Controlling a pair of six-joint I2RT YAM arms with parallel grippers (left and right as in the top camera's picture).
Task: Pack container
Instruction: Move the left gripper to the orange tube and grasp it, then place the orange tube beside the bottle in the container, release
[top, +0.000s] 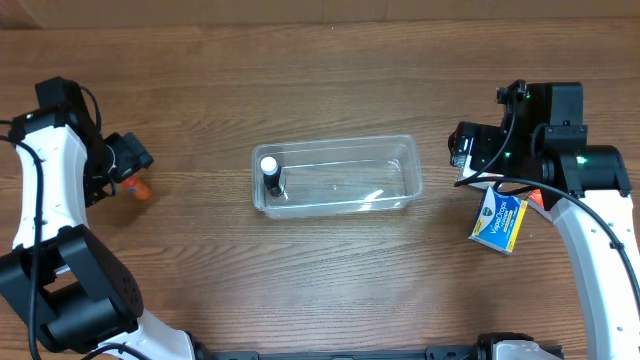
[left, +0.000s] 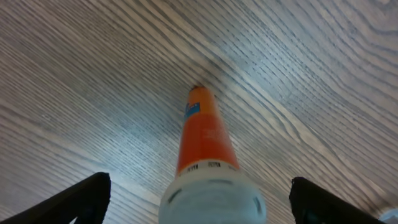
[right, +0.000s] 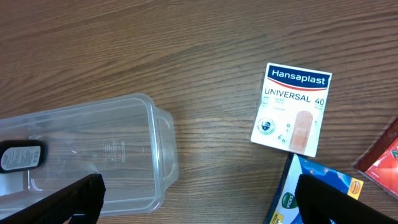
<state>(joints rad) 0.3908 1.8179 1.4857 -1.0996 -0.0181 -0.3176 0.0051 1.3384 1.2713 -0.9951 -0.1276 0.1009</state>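
Observation:
The fingers of my left gripper are level with the tube's white cap. My left gripper needs to close now. Closing now would hold the orange tube.
The clear plastic container (top: 410, 165) sits mid-table and holds a small black bottle with a white cap (top: 271, 175) at its left end. My left gripper (top: 132, 160) is low over the table, its fingers either side of an orange tube with a white cap (left: 208, 140) and closing on it. The tube also shows in the overhead view (top: 139, 188). My right gripper (right: 199, 196) is open and empty, above the bare wood between the container's right end (right: 158, 143) and a blue Vicks box (right: 311, 196).
A white Hansaplast plaster box (right: 291, 109) lies right of the container. The blue and yellow Vicks box (top: 498, 222) and a red packet (right: 385, 155) lie at the right under my right arm. The black bottle shows in the right wrist view (right: 22, 155).

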